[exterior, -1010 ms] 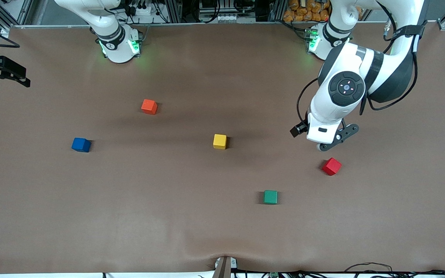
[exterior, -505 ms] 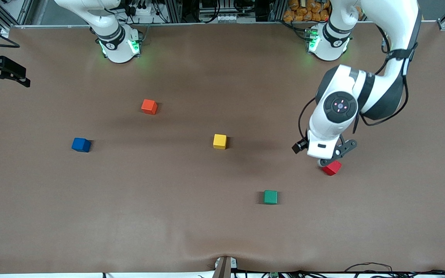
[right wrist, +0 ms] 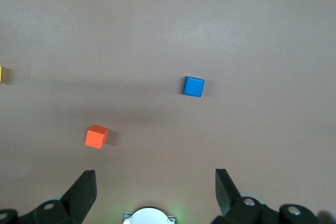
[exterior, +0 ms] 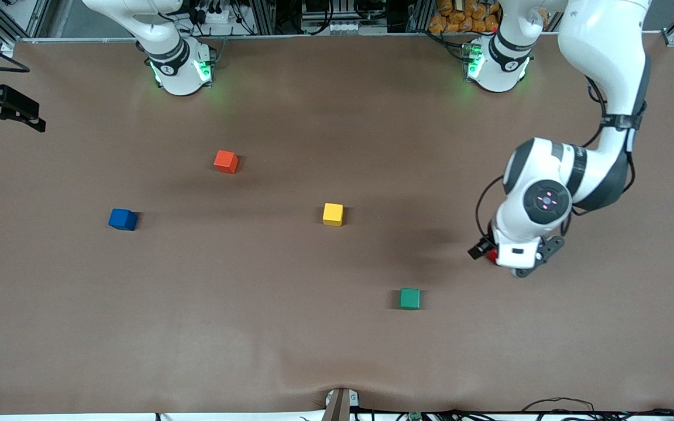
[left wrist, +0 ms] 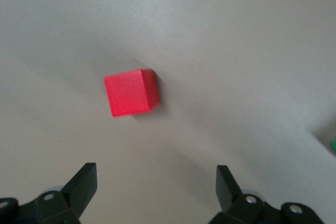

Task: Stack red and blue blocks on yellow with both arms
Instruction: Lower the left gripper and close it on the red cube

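Note:
I will next grab the red block by its opposite sides with my left gripper, and then I will stack the red block on the yellow cube (exterior: 333, 214).
The red block (left wrist: 131, 93) lies on the brown table, and only a sliver of it (exterior: 492, 255) shows under the left arm's wrist (exterior: 539, 202). My left gripper (left wrist: 156, 179) hangs open above the table. The red block sits just ahead of its fingertips, not between them. The blue block (exterior: 122, 219) rests toward the right arm's end of the table. The yellow cube (exterior: 333, 214) stands near the table's middle. My right gripper (right wrist: 155, 182) waits open and empty high over the table near its own base (right wrist: 149, 216), looking down on the blue block (right wrist: 193, 86).
An orange-red cube (exterior: 226, 161) sits farther from the front camera than the blue block. A green cube (exterior: 410, 298) lies nearer to the camera than the yellow one. My black right gripper juts in at the right arm's end.
The left arm has swung toward the front camera and come down over the red block, which its wrist now almost covers. The right arm and all cubes have stayed put.

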`<state>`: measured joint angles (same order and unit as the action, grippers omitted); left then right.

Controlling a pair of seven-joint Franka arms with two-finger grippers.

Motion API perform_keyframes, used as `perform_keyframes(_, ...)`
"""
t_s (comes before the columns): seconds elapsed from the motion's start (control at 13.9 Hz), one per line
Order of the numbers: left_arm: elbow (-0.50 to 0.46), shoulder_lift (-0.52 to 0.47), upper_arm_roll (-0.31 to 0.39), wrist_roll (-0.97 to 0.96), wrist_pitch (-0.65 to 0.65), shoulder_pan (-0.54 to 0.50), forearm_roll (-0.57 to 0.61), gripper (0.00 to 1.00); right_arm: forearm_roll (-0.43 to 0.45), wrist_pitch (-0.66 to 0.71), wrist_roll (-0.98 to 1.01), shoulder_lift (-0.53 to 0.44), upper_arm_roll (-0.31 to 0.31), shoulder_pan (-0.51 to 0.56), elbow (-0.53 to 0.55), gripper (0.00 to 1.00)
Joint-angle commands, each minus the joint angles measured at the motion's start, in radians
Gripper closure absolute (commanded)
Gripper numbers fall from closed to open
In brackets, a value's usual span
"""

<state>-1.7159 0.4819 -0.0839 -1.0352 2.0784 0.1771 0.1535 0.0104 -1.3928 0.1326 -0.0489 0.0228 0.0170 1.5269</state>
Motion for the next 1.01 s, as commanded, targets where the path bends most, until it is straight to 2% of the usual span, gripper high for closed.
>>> perform_keyframes(0.0, -0.002, 0.027, -0.008, -0.051, 0.022, -0.027, 0.020, 0.00, 0.005, 0.002, 0.009, -0.011, -0.011, 0.017, 0.002, 0.00)
perform_keyframes(0.14, -0.027, 0.032, -0.008, -0.066, 0.054, -0.050, 0.011, 0.00, 0.005, 0.002, 0.009, -0.011, -0.011, 0.017, 0.002, 0.00)
perform_keyframes(0.36, -0.088, 0.049, -0.007, -0.189, 0.176, -0.065, 0.012, 0.00, 0.005, -0.002, 0.009, -0.009, -0.011, 0.020, 0.002, 0.00)
perform_keyframes(0.58, -0.134, 0.057, -0.010, -0.212, 0.259, -0.111, 0.017, 0.00, 0.005, -0.003, 0.009, -0.008, -0.011, 0.024, 0.002, 0.00)
perform_keyframes(0.94, -0.148, 0.069, -0.008, -0.255, 0.292, -0.114, 0.008, 0.00, 0.005, -0.005, 0.009, -0.008, -0.012, 0.030, 0.001, 0.00)
